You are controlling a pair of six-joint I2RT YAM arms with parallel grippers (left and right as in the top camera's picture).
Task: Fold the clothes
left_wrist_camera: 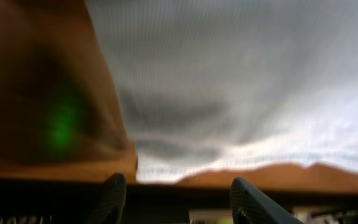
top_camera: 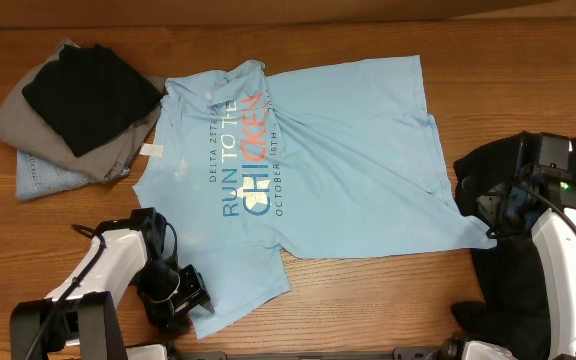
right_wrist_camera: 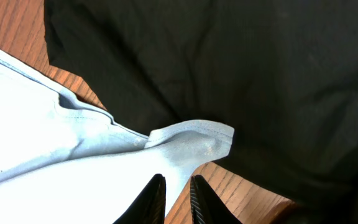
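My left gripper grabs the T-shirt's near sleeve edge (top_camera: 208,331) (left_wrist_camera: 170,177) next, opposite my right gripper's corner, to fold the near side of the T-shirt over.
The clothes, a light blue T-shirt (top_camera: 348,150) with white and orange-red lettering, lie spread flat across the middle of the table. My left gripper (top_camera: 190,292) sits at the shirt's near left corner. In the left wrist view this gripper (left_wrist_camera: 178,193) is open, with the cloth's edge (left_wrist_camera: 229,124) just ahead of the fingertips and nothing between them. My right gripper (top_camera: 490,222) is at the shirt's near right corner. In the right wrist view it (right_wrist_camera: 177,196) is nearly closed, and the shirt's edge (right_wrist_camera: 104,168) runs into the narrow gap; the corner (right_wrist_camera: 194,137) is curled up.
A black garment (top_camera: 513,290) lies at the right under my right arm, and the shirt's corner rests against it (right_wrist_camera: 229,62). A stack of grey, black and denim-blue garments (top_camera: 78,100) lies at the back left. The table's front edge is close behind both arms.
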